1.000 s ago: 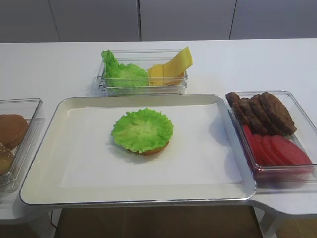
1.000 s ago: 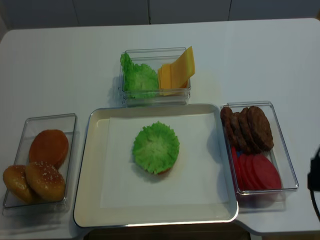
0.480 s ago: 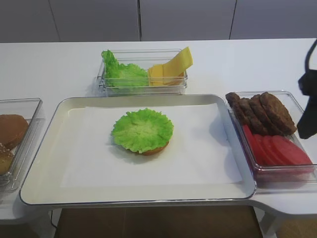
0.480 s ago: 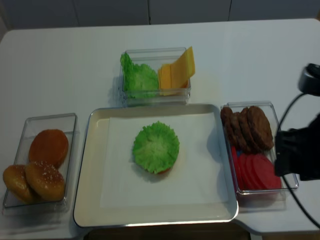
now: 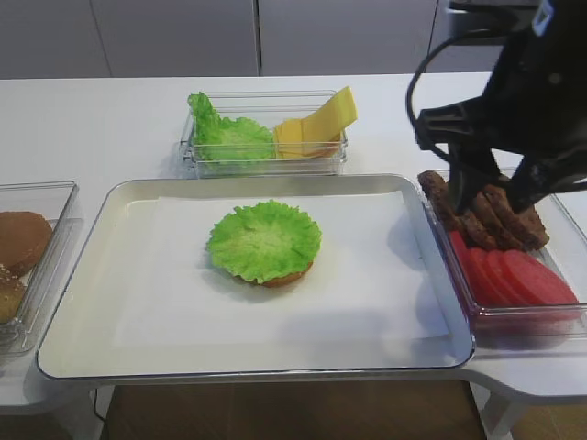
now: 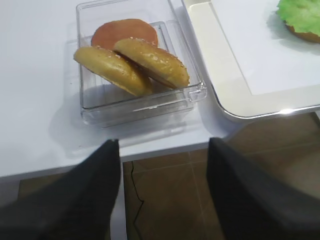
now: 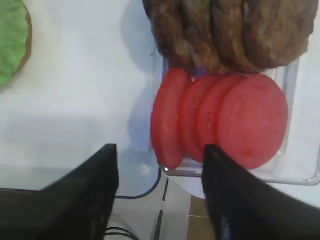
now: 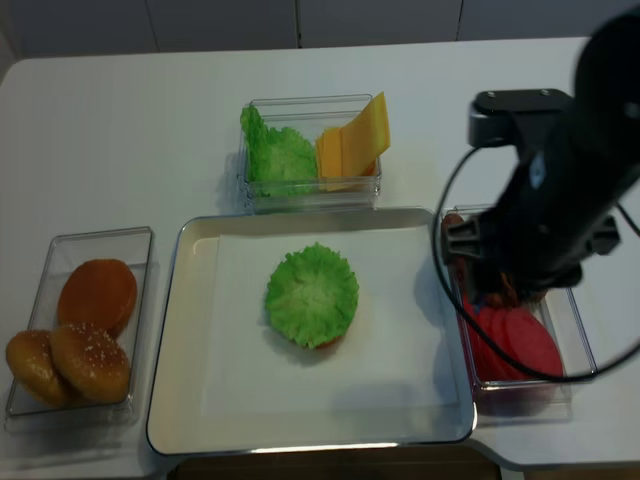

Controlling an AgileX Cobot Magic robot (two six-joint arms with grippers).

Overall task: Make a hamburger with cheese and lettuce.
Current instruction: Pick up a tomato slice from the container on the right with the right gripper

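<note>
My right gripper is going to grab the red round slice next by its raised upper edge, because the other slices lean packed together beside it in the box.
A frilly green lettuce (image 5: 264, 240) leaf lies on a bun half (image 5: 290, 276) in the middle of the paper-lined tray (image 5: 83, 275). More lettuce (image 8: 278, 152) and the pale-yellow cheese (image 5: 317, 126) slices stand in a clear box behind the tray. My right gripper (image 5: 497, 197) hangs open above the right-hand box, over the brown patties (image 5: 486, 213) and red slices (image 7: 225, 120), holding nothing. The right wrist view shows its fingers (image 7: 95, 190) spread wide. My left gripper (image 6: 162, 142) is open and empty above the table's front edge, near the bun box (image 6: 194, 93).
A clear box at the left holds a flat bun half and two sesame tops (image 8: 90, 360). The right box (image 8: 578, 335) with patties and red slices sits against the tray's right rim. My right arm's cable (image 8: 440, 260) loops over the tray's right edge.
My right arm has come in from the right edge and now stands over the patty and red-slice box, gripper still open. The food and the tray have not moved.
</note>
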